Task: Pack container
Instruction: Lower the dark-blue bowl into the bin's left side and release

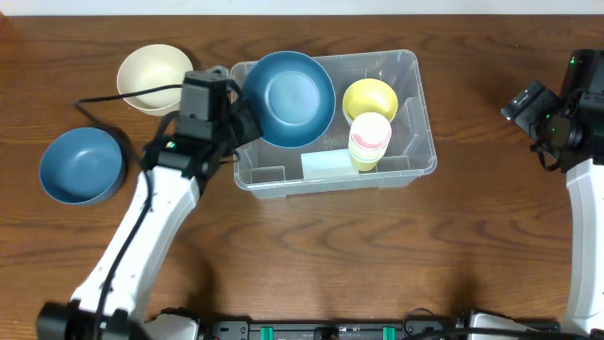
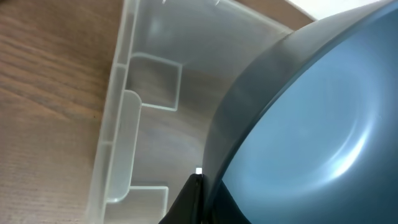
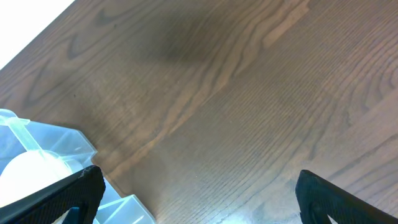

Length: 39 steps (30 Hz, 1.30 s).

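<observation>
My left gripper needs to hold on to the blue bowl and lower it about 11 cm until it sits inside the container before letting go, because its far edge (image 1: pixel 289 54) covers the container's back rim (image 1: pixel 351 56).
The clear plastic container (image 1: pixel 415 156) stands at mid table and holds a yellow bowl (image 1: pixel 369 98), a stack of pale cups (image 1: pixel 369 138) and a pale label (image 1: pixel 326 163). My left gripper (image 1: pixel 241 115) is shut on the rim of a blue bowl (image 1: pixel 293 94) and holds it tilted over the container's left half. In the left wrist view the blue bowl (image 2: pixel 311 124) fills the right side above the container's wall (image 2: pixel 118 124), with the gripper (image 2: pixel 200 193) pinching its rim. My right gripper (image 3: pixel 196 199) is open and empty over bare table, right of the container (image 3: pixel 37 143).
A second blue bowl (image 1: pixel 82 166) sits at the far left. A cream bowl (image 1: pixel 151 77) sits at the back left, beside the left arm. The right arm (image 1: pixel 566 113) is at the table's right edge.
</observation>
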Each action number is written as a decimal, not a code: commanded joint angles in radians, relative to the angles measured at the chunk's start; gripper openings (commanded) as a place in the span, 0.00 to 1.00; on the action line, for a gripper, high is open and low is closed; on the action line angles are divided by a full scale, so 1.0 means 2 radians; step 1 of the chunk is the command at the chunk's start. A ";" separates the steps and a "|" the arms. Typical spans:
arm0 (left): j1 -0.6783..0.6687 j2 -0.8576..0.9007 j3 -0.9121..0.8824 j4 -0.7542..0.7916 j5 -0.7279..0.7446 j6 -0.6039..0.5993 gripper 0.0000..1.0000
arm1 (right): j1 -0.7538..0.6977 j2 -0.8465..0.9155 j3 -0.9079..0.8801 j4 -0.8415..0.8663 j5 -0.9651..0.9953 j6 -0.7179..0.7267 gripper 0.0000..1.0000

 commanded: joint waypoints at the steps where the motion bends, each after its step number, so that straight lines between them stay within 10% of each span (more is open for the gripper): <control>1: -0.006 0.021 0.002 0.017 -0.005 0.014 0.06 | -0.003 0.002 0.002 0.000 0.002 0.004 0.99; 39: -0.028 0.111 0.002 0.086 -0.020 0.016 0.06 | -0.003 0.001 0.002 0.000 0.002 0.004 0.99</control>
